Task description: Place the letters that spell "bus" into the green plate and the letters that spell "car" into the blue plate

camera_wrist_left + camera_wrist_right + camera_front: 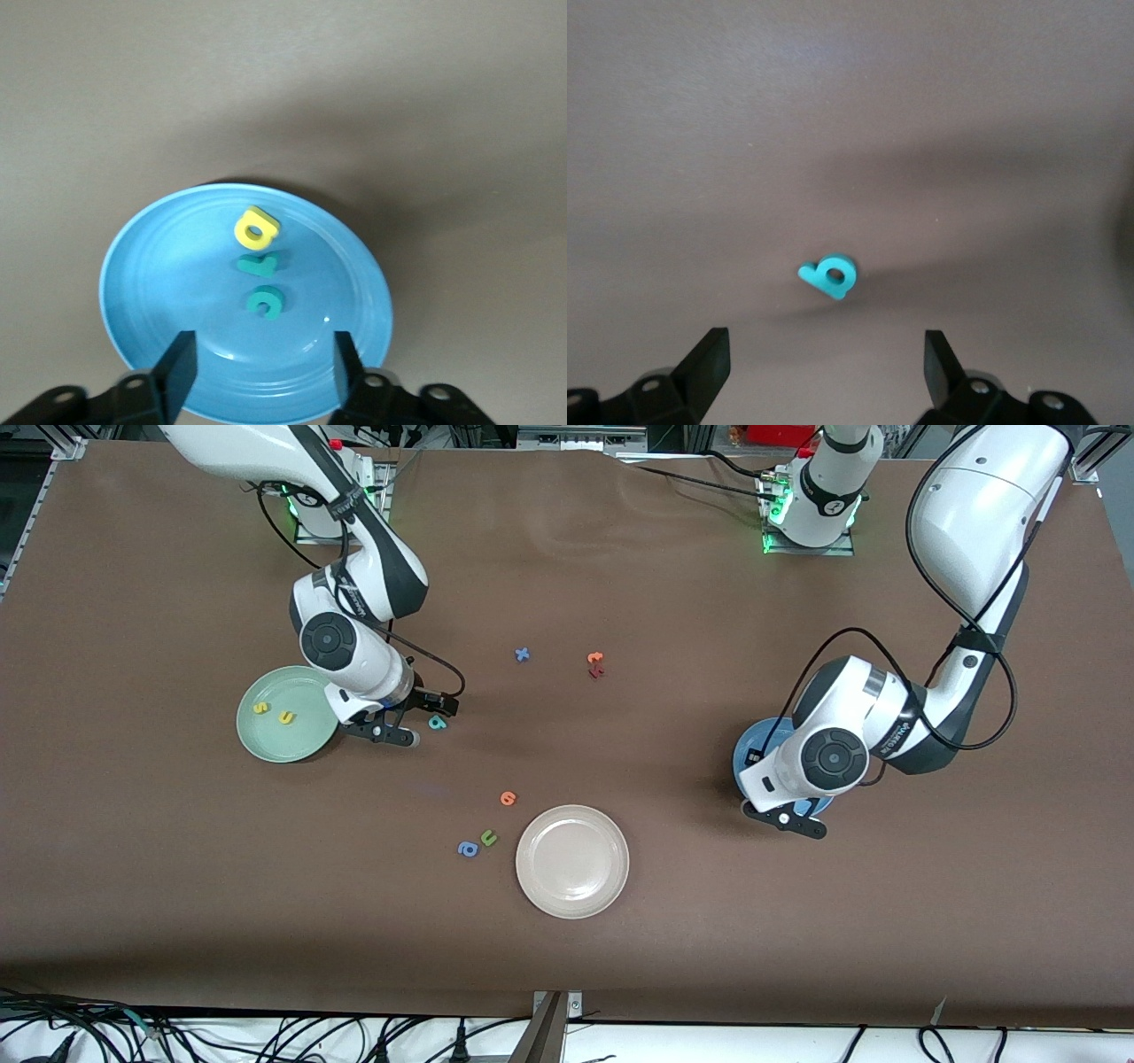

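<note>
My right gripper should move about 5 cm down toward the teal "b" and only then close on it, since its fingers stop short of the "b" and closing now would miss.
The blue plate [155, 266] holds a yellow "a" [257, 227], a teal "r" [258, 262] and a teal "c" [266, 301]. My left gripper [262, 367] hangs open over this plate's rim with nothing between its fingers. In the front view the left arm hides most of the blue plate [751, 746]. The green plate [266, 744] holds a yellow "s" [260, 708] and a yellow "u" [286, 716]. A teal "b" [830, 276] lies on the table beside the green plate. My right gripper [824, 363] is open just above the table, short of the "b" [437, 723].
A beige-white plate [572, 886] sits nearest the front camera. Beside it lie an orange letter [508, 798], a green "u" [488, 837] and a blue "a" [468, 849]. Farther off are a blue "x" [523, 654], an orange letter [595, 658] and a dark red letter [596, 672].
</note>
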